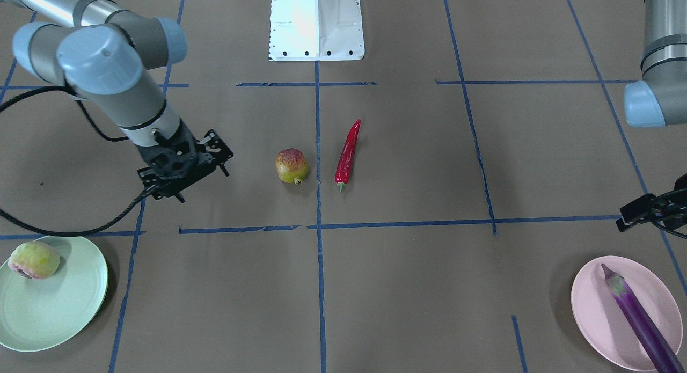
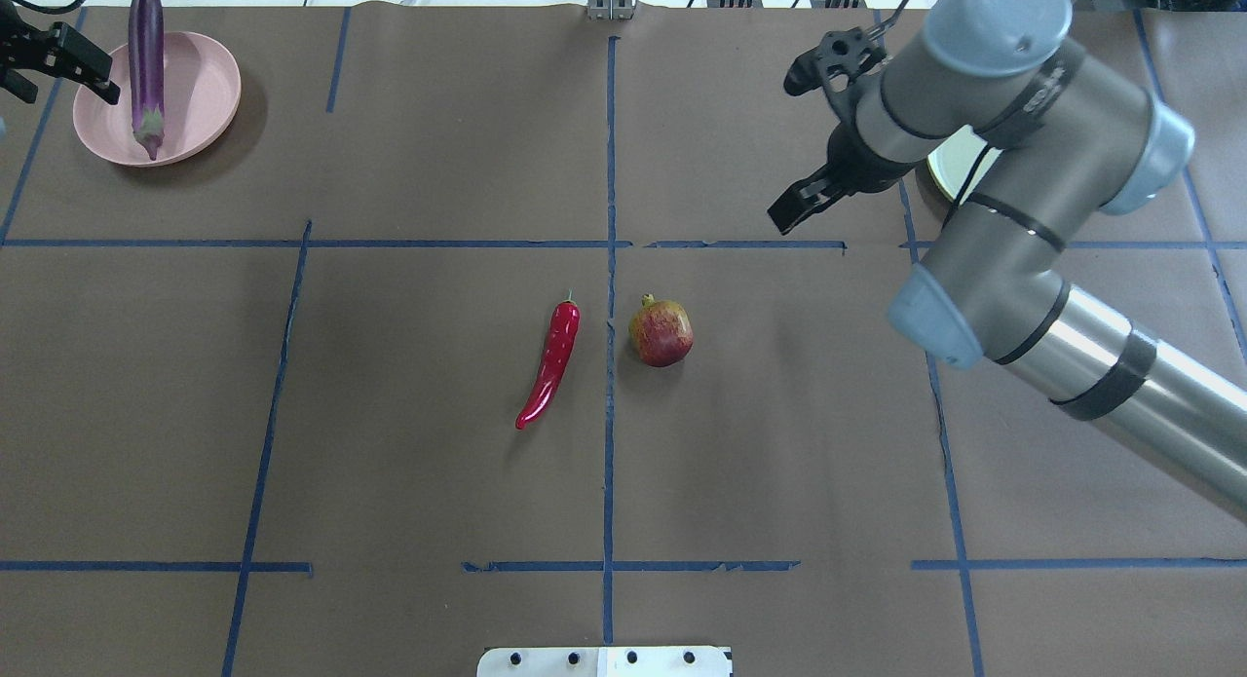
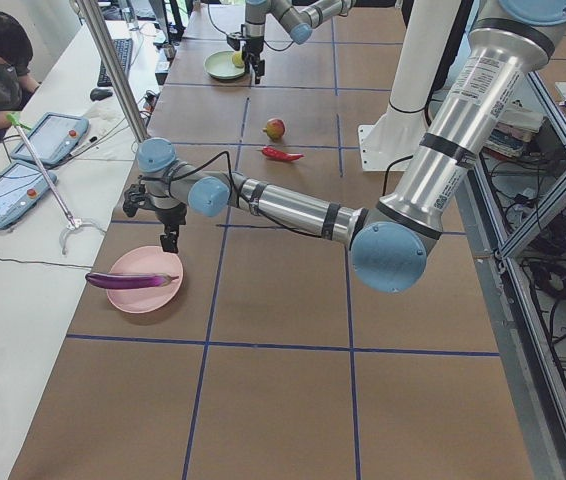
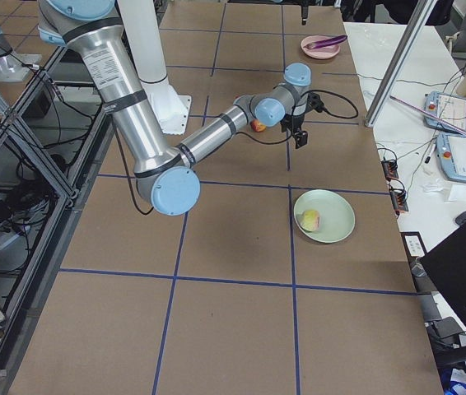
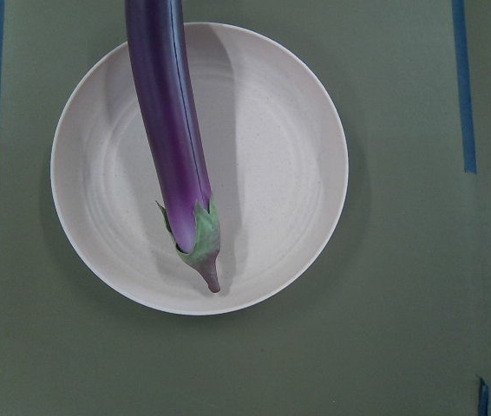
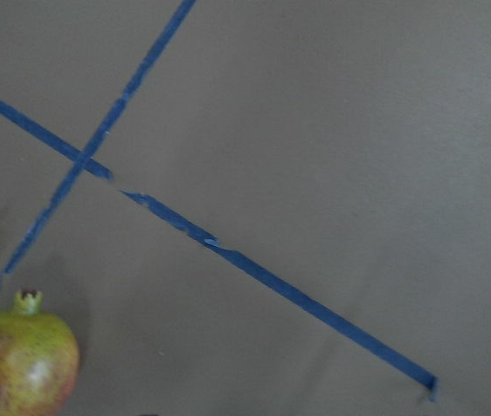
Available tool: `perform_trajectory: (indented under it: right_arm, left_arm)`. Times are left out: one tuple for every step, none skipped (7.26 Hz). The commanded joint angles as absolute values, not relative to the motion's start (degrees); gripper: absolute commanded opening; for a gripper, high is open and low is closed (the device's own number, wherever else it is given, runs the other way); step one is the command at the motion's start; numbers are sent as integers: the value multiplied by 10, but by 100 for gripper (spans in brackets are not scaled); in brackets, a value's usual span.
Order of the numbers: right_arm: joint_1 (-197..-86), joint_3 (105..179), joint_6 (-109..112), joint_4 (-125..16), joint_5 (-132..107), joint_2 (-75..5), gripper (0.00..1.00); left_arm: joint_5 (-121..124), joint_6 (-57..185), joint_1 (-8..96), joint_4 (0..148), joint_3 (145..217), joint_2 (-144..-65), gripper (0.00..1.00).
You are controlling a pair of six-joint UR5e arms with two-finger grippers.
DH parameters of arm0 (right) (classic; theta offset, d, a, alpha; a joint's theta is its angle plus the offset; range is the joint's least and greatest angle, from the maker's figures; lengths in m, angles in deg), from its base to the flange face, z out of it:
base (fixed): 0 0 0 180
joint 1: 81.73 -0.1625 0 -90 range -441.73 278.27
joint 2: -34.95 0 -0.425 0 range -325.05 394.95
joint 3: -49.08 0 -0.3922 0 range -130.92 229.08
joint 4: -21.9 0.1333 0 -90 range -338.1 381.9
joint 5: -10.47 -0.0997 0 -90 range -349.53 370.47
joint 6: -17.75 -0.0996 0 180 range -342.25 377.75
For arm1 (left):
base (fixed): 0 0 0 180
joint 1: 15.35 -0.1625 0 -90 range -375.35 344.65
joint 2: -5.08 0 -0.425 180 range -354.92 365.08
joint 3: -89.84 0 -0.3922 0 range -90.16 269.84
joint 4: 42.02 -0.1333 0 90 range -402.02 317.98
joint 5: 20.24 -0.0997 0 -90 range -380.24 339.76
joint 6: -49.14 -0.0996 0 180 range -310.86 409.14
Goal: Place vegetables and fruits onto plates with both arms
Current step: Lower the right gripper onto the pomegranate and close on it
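Observation:
The pomegranate should join the peach on the mint green plate (image 1: 59, 308), so my right gripper needs to grab the pomegranate's rounded body (image 1: 291, 163) next.
The purple eggplant (image 1: 638, 319) lies across the pink plate (image 1: 590, 308), its tip overhanging the rim; the left wrist view shows it (image 5: 172, 147) on the plate (image 5: 289, 173). My left gripper (image 2: 70, 93) hovers beside that plate, open and empty. The peach (image 1: 34, 260) sits on the mint green plate (image 1: 59, 308). The pomegranate (image 2: 661, 331) and the red chili (image 2: 550, 365) lie side by side at the table's centre. My right gripper (image 2: 787, 149) is open and empty, between the green plate and the pomegranate, which shows at the lower left of the right wrist view (image 6: 20, 364).
The white base block (image 1: 316, 24) stands at the robot's side of the table. Blue tape lines (image 2: 609, 268) cross the brown table. In the overhead view my right arm (image 2: 1013, 200) hides most of the green plate. An operator's bench with tablets (image 3: 3, 190) runs along the far edge.

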State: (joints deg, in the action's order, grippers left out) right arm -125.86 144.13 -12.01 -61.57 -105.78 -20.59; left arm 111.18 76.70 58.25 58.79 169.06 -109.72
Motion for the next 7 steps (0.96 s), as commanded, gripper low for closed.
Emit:
perform_trajectory:
  right_arm:
    - [-1180,1404,-214,-616,-990,-147,99]
    - [-1152,1403,-244,-619,-966,-134,99]
    - [-1136,1402,-260,-635,-942,-129,99]
    - [-1128,1393,-261,-638,-936,-128,99]
    - [-1120,1382,-270,-638,-929,-127,99]
    - [-1114,1374,-274,-637,-916,-127,99]
    - [-1109,1370,-274,-637,-916,-128,99]
  left_arm:
    - [1112,780,582,588,1692,-1097,100]
    - [1113,801,573,590,1695,-1098,100]
    - [1113,804,571,590,1698,-1098,100]
    - [1113,804,570,590,1699,-1098,100]
    - [1113,804,570,590,1700,-1098,100]
    - [1113,804,570,590,1703,-1097,100]
    - [1113,805,570,590,1704,-1097,100]
